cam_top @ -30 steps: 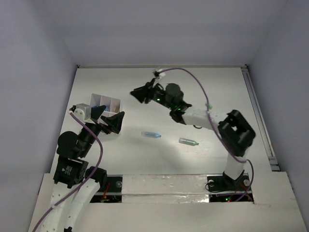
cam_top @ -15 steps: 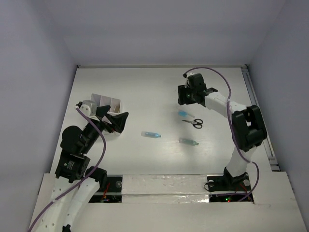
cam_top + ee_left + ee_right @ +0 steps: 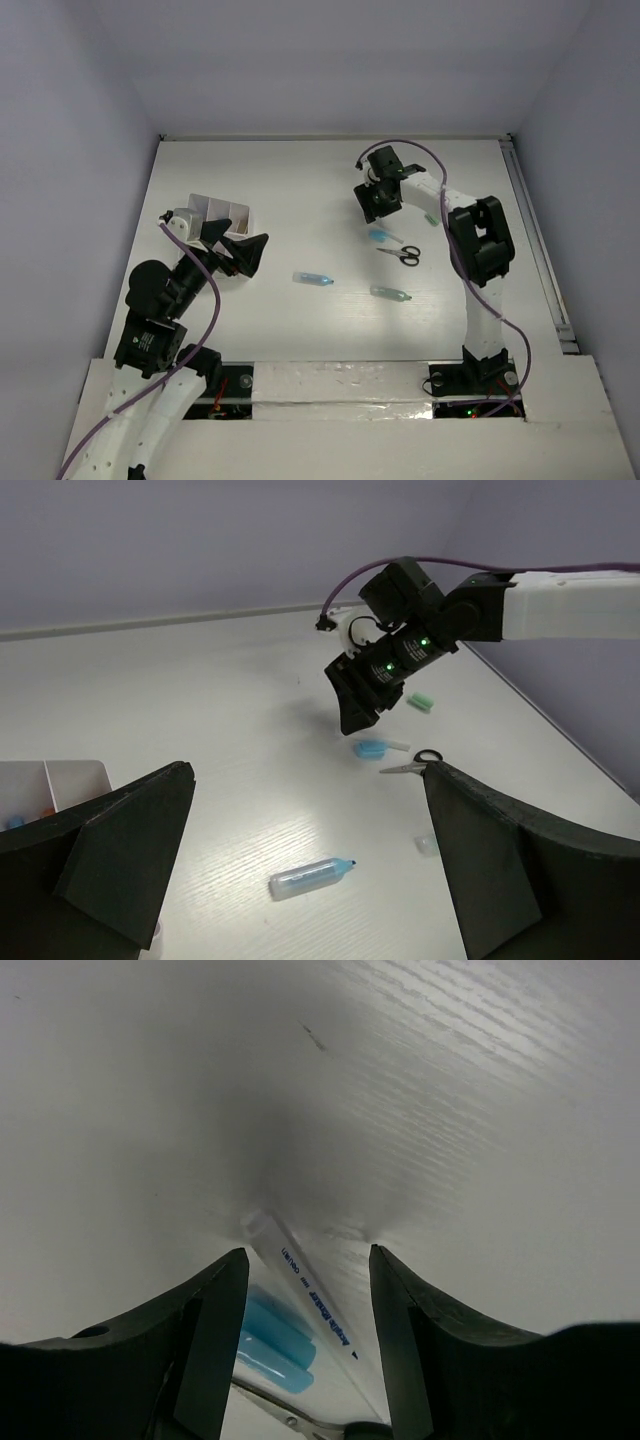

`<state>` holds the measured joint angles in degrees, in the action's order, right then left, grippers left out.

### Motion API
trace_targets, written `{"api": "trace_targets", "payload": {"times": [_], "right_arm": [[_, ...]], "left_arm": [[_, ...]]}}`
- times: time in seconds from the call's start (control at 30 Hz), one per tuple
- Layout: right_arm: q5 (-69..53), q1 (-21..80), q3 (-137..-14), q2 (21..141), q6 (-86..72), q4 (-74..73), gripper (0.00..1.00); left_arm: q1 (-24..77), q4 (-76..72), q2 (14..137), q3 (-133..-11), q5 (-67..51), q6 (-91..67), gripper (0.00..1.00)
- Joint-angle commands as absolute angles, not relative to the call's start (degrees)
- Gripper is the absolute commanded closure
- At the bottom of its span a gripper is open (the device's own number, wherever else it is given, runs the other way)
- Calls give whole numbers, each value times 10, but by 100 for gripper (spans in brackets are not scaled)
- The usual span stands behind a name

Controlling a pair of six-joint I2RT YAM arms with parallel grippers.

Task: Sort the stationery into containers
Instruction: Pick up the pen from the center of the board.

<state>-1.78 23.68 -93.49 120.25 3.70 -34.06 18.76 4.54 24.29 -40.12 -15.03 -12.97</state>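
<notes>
My right gripper reaches the thin white pen (image 3: 300,1282) next and picks it up by its blunt end (image 3: 261,1228). The pen's printed body stays free to slide into the container.
The white divided container (image 3: 222,213) stands at the left; its corner shows in the left wrist view (image 3: 60,780). My left gripper (image 3: 238,254) is open and empty just right of it. A clear capsule with a blue tip (image 3: 313,278) lies mid-table, between the left fingers in the left wrist view (image 3: 311,876). My right gripper (image 3: 374,203) is open and empty, low over a thin white pen (image 3: 300,1282), a blue piece (image 3: 277,1344) and the scissors (image 3: 402,254). The blue piece (image 3: 379,236) lies just near of it.
A teal-grey capsule (image 3: 390,293) lies near of the scissors. A small green piece (image 3: 430,218) lies right of the right gripper, also in the left wrist view (image 3: 419,701). White walls close the back and sides; a rail runs along the right table edge (image 3: 535,240).
My right gripper swung from the middle back over to the right, then came down and a little left over the blue piece and pen. My left gripper shifted slightly right.
</notes>
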Motion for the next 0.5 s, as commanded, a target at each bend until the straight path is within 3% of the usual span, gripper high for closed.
{"api": "trace_targets", "payload": {"times": [0.0,0.23,0.37,0.47], "right_arm": [[-20,239,-979,1235,68,-393,43],[-31,239,-1010,1257,93,-403,54],[-28,239,-1034,1280,111,-431,66],[-26,239,-1048,1292,120,-442,69]], "left_arm": [[191,25,245,-404,-160,-129,1],[191,26,244,-405,-160,-128,1],[191,26,243,-406,-159,-128,1],[191,27,243,-406,-159,-129,1]]}}
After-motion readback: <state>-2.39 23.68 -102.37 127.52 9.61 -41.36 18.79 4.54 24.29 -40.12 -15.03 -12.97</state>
